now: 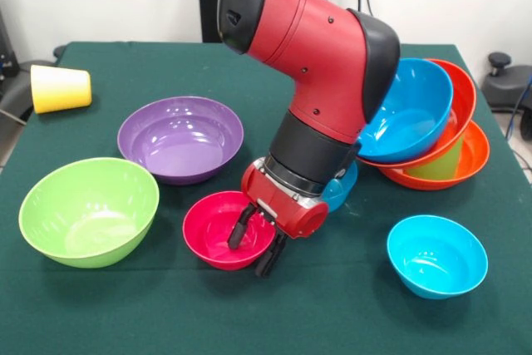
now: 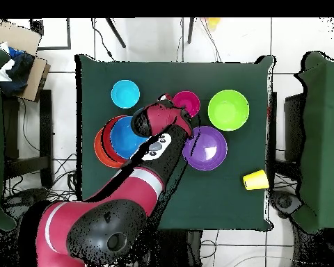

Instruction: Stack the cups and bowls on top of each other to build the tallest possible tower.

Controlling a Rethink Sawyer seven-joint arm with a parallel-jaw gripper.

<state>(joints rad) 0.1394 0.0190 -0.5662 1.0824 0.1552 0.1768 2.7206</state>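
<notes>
My gripper grabs the small pink-red bowl by its rim next, to stack it onto the tower.
My gripper is at the right rim of the small pink-red bowl, open, one finger inside the bowl and one outside. The bowl sits upright on the table; it also shows in the overhead view. The tower leans at the right: a lower orange bowl, a light green cup, a second orange bowl and a tilted blue bowl on top. Another blue bowl is mostly hidden behind my wrist. The yellow cup lies on its side at the far left.
A purple bowl and a lime green bowl stand left of the pink-red bowl. A small cyan bowl stands at the front right. The green table ends close to the tower's right side.
</notes>
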